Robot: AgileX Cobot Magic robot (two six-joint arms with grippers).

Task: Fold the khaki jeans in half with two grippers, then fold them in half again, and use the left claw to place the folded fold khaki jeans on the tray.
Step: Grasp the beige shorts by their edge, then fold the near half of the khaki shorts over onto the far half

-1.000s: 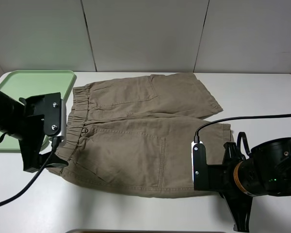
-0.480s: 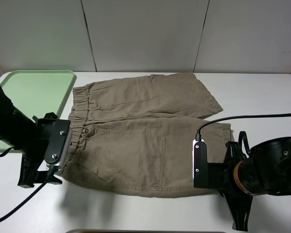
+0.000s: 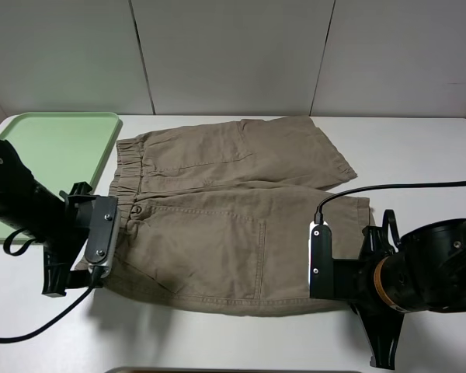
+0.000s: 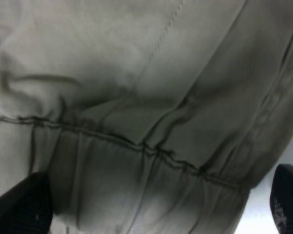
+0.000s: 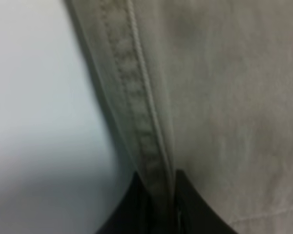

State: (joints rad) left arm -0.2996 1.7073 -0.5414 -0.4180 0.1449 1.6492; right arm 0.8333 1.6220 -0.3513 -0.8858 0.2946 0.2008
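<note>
My left gripper grabs the corner of the khaki jeans' gathered waistband next, to fold the jeans in half.
The khaki jeans [image 3: 217,210] lie spread flat across the middle of the white table, waistband toward the left. My left claw [image 3: 84,273] is at the near corner of the waistband. In the left wrist view the left claw [image 4: 154,207] stands open, one fingertip [image 4: 22,204] on each side of the gathered waistband [image 4: 151,151]. My right gripper [image 5: 156,207] is shut on the stitched hem [image 5: 141,122] of the near leg; in the high view it [image 3: 349,297] sits at the near right edge of the jeans. The tray [image 3: 46,155] lies at the far left.
Bare white table [image 3: 419,155] surrounds the jeans on the right and along the front. A white panelled wall [image 3: 233,54] stands behind. A black cable [image 3: 404,186] runs from the right wrist across the table to the right edge. A dark edge [image 3: 217,370] shows at the front.
My left arm has come down and toward the front, bringing its open fingers around the waistband's near corner. The right arm has stayed put, still holding the hem.
</note>
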